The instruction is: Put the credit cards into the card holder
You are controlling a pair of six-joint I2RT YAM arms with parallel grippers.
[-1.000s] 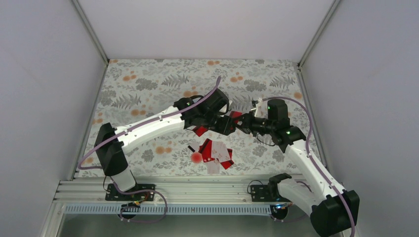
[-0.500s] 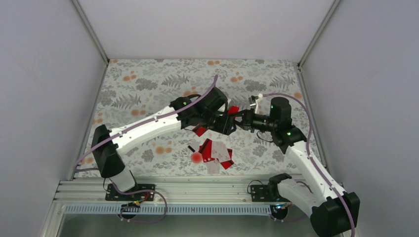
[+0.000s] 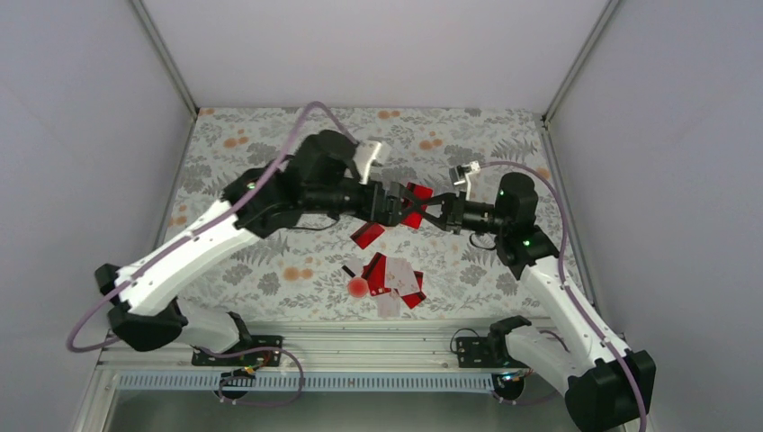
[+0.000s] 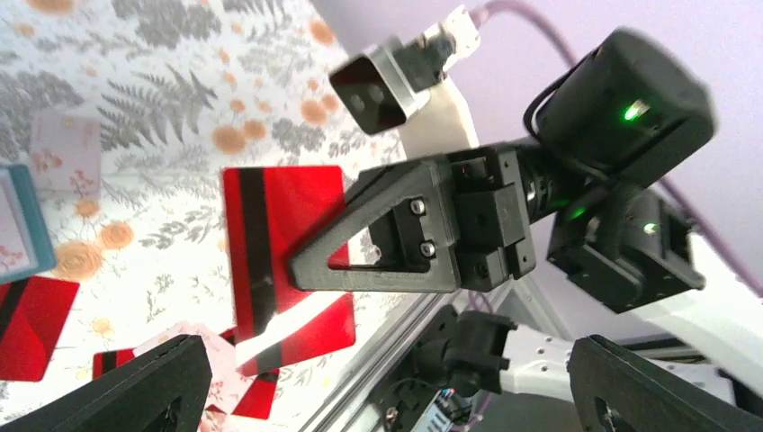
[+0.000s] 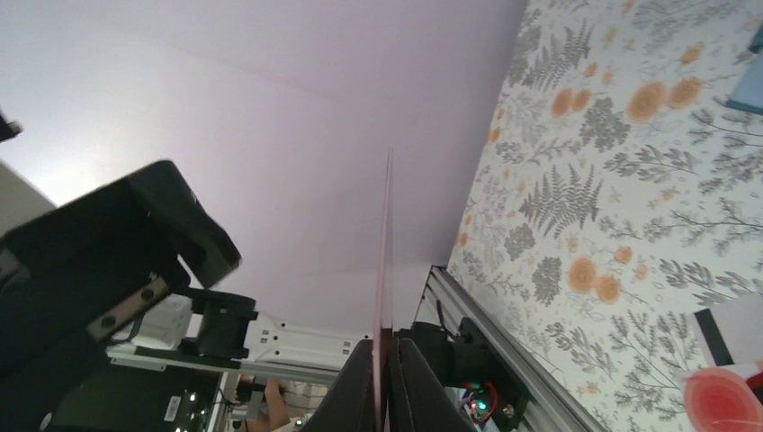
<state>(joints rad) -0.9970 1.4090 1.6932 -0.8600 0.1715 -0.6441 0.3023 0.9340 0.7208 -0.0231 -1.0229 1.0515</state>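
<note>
Next, my left gripper grabs the red credit card by its black-stripe edge (image 4: 250, 270), so the opposite edge stays free to enter the card holder (image 4: 18, 225).
My right gripper (image 3: 432, 212) is shut on a red credit card (image 3: 417, 202) with a black stripe and holds it in the air above the mat. In the left wrist view that card (image 4: 281, 261) stands between the right gripper's black fingers (image 4: 387, 236). In the right wrist view the card (image 5: 387, 261) shows edge-on, pinched at my right gripper (image 5: 387, 364). My left gripper (image 3: 389, 205) faces it, open wide and holding nothing (image 4: 391, 385). The teal card holder (image 4: 18, 225) lies on the mat at the left edge of the left wrist view; the arms hide it from above.
More cards lie on the floral mat: a single red one (image 3: 366, 235) and a mixed red and white pile (image 3: 393, 277). A round red blob (image 3: 358, 286) and a pale card with a black stripe (image 3: 347, 270) lie beside the pile. A pale pink card (image 4: 65, 153) lies near the holder.
My left jaws have opened wide and come away from the red card, and the left arm has lifted and swung back. The right gripper has kept the card, moving slightly up.
</note>
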